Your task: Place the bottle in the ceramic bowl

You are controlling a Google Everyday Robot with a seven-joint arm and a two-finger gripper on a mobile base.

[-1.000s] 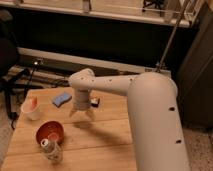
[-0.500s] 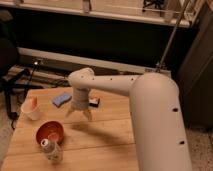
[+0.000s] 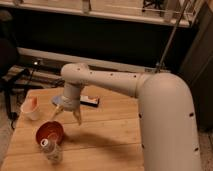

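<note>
The clear bottle needs to go in the ceramic bowl. My gripper should grab it next by its white end with the cap.
The bottle (image 3: 51,151) is small, clear and crinkly with a white cap. It stands upright on the wooden table near the front left, just in front of the ceramic bowl (image 3: 49,132). The bowl is round, red-orange and glossy, and nothing lies in it. My gripper (image 3: 68,115) hangs from the white arm above the table, behind and to the right of the bowl. Its fingers (image 3: 77,117) are spread apart and hold nothing.
A white cup (image 3: 31,109) with orange content stands at the table's left edge. A blue object (image 3: 59,101) and a dark flat object (image 3: 90,101) lie behind the gripper. The wooden table (image 3: 110,135) ends close to the bottle at the front. A dark shelf unit stands behind.
My gripper has moved left and slightly toward the front, closer to the bowl. The bottle, bowl and cup have not moved.
</note>
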